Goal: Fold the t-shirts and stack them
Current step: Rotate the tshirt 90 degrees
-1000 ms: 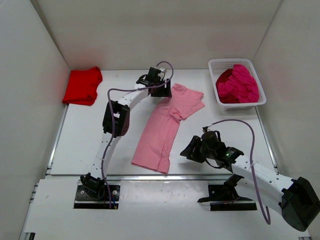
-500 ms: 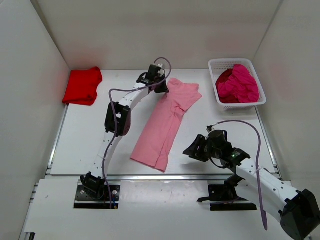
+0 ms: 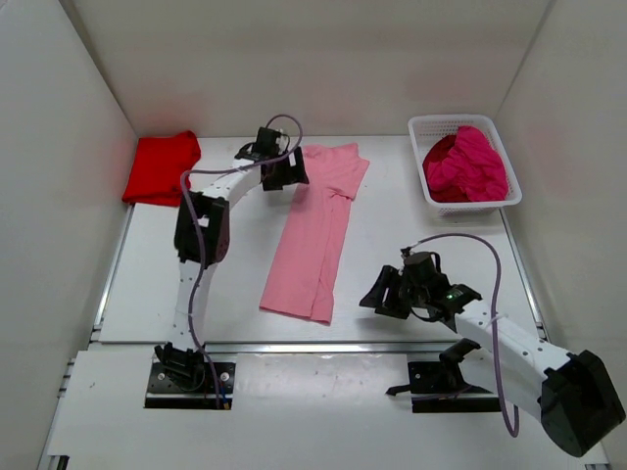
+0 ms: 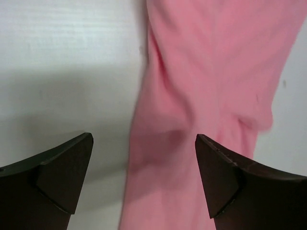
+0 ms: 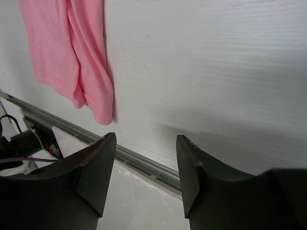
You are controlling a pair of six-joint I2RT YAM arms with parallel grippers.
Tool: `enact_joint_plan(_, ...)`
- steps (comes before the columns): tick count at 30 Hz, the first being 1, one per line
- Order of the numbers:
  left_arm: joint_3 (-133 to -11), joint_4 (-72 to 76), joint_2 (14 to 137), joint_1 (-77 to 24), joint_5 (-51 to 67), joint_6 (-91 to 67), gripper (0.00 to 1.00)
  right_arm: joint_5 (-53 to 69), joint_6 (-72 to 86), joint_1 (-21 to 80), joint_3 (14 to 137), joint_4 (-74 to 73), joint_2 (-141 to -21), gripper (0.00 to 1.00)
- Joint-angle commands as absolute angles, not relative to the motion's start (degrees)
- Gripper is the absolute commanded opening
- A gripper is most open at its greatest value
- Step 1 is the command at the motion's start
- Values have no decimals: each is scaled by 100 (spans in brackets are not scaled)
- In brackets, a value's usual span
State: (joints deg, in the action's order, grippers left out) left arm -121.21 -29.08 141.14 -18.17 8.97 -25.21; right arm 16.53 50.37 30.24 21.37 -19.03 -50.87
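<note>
The hem of the light pink t-shirt should be folded toward the collar (image 3: 331,152). My right gripper should grab the t-shirt by the hem's near corner (image 3: 327,318) next.
A light pink t-shirt (image 3: 315,230) lies folded into a long strip on the table, collar end at the back; it covers about the right half of the left wrist view (image 4: 206,86). My left gripper (image 3: 284,174) is open just above the shirt's back left edge, its fingers straddling that edge (image 4: 144,139). My right gripper (image 3: 378,294) is open and empty near the front edge, right of the shirt's hem, which shows in the right wrist view (image 5: 72,52). A folded bright red t-shirt (image 3: 160,168) lies at the back left. Magenta t-shirts (image 3: 468,164) are piled in the basket.
A white mesh basket (image 3: 472,207) stands at the back right. White walls enclose the table on three sides. A metal rail (image 5: 144,160) runs along the table's front edge, just below my right gripper.
My left gripper has moved left along the back, and the pink shirt's upper end has shifted left with it and now lies straighter. My right gripper has barely shifted.
</note>
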Motion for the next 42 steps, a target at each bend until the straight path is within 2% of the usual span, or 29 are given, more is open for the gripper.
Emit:
enact_joint_plan(1,-10152,-2576,11968,-1584,878,-2503,99,1425,4861,3304,2470,-1293,-5431,50)
enact_joint_plan(5,-7022,-2137,9937,-1064,1213,-2769,98,1371,5035,3559,2391,-617,-5984,50)
enact_joint_plan(6,-6674,-2162,9436,-1020,1239,-2777,95,1380,5010,3629,2399,-450,-6168,50)
enact_joint_plan(7,-6088,-2249,9204,-906,1283,-2699,83,1319,5001,3682,2408,-335,-6213,50)
enact_joint_plan(8,-5612,-2354,8828,-870,1414,-2646,74,1240,5018,3787,2417,-325,-6362,50)
enact_joint_plan(9,-5425,-2599,8476,-861,1502,-2593,70,1196,5062,3971,2495,-160,-6485,51)
enact_joint_plan(11,-4776,-2952,8070,-844,1748,-2462,56,1282,5194,4043,2470,156,-6723,51)
enact_joint_plan(17,-3501,-3578,7050,-1151,2169,-2478,70,1090,5817,4684,2294,869,-7154,48)
enact_joint_plan(24,-2549,-3209,6917,-1582,2487,-2821,72,1081,6292,5045,2119,1449,-7514,43)
enact_joint_plan(31,-2548,-3101,6540,-1345,2515,-2936,73,1134,6767,4826,1609,1889,-7541,28)
enact_joint_plan(33,-2628,-3260,6565,-1406,2426,-2874,76,1160,6759,4781,1600,1889,-7550,28)
enact_joint_plan(35,-2611,-3288,6566,-1511,2426,-2900,77,1291,6715,4702,1740,1916,-7751,37)
enact_joint_plan(39,-2619,-3225,6513,-1564,2313,-3015,79,1266,6741,4799,1942,1836,-7954,36)
enact_joint_plan(41,-2628,-3261,6478,-1512,2250,-2997,79,1362,6873,4790,1916,1942,-8042,18)
enact_joint_plan(42,-2637,-3261,6443,-1486,2241,-3014,78,1336,6908,4773,1873,1960,-8077,15)
